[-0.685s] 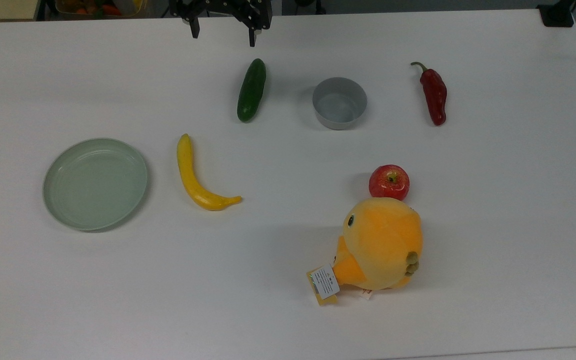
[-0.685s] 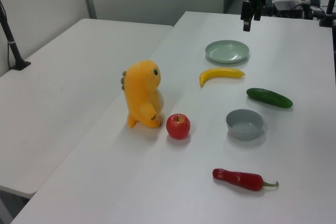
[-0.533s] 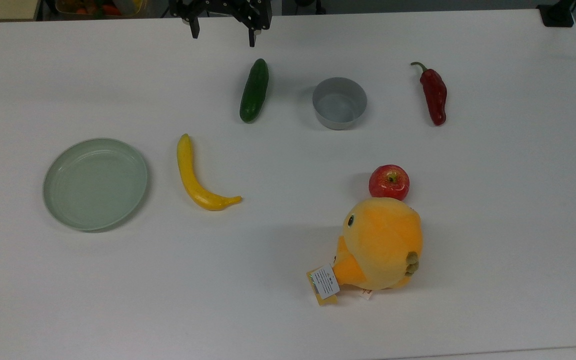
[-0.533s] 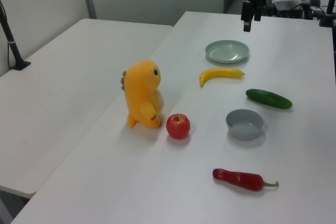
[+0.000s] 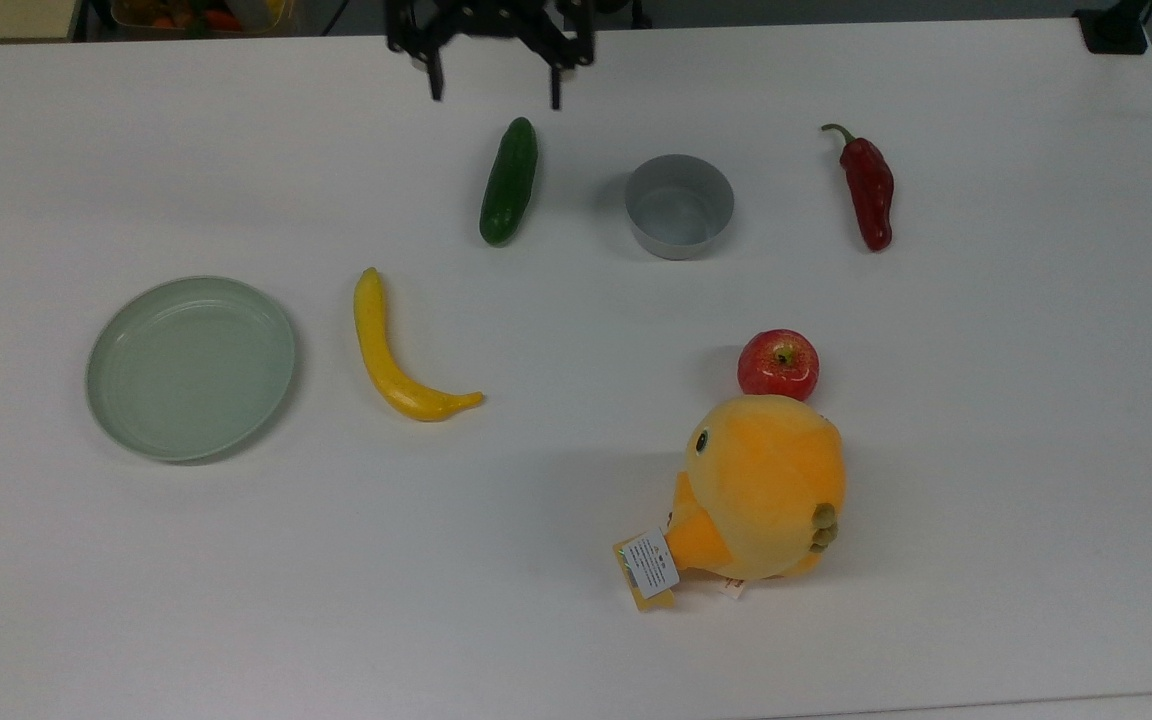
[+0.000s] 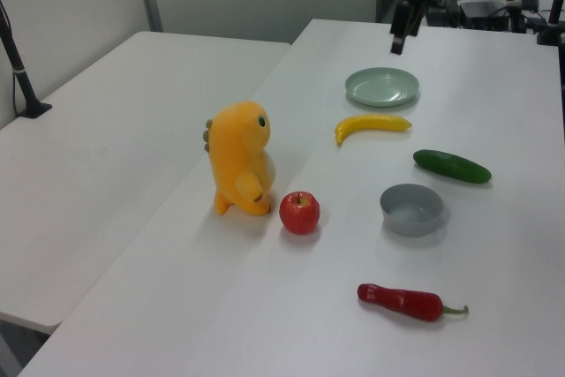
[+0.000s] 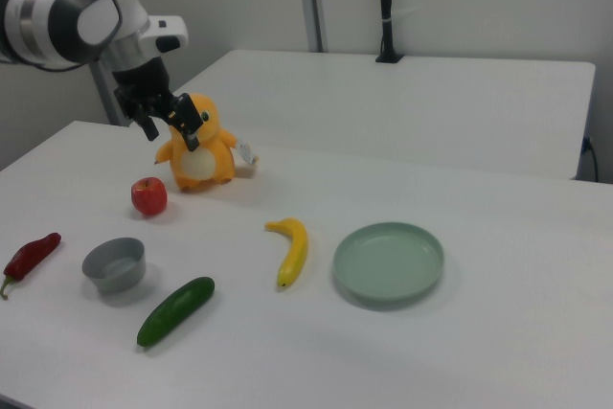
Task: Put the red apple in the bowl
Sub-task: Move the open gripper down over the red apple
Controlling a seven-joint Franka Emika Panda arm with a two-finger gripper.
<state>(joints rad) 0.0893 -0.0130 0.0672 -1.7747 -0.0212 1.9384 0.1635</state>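
Observation:
I need to pick up the red apple by its round sides next, to put it in the grey bowl.
The red apple sits on the white table, close beside an orange plush toy; it also shows in the left view and the right view. The grey bowl stands empty, upright, farther back, apart from the apple. My gripper hangs open above the table's far edge, behind the cucumber and far from the apple, with nothing between its fingers. In the left view the gripper hovers behind the green plate.
A green cucumber lies to the top view's left of the bowl, and a dark red chili pepper lies to the top view's right. A yellow banana and a pale green plate lie on the top view's left side.
My gripper has shifted toward the top view's right along the far edge and turned a little. The apple and bowl have not moved.

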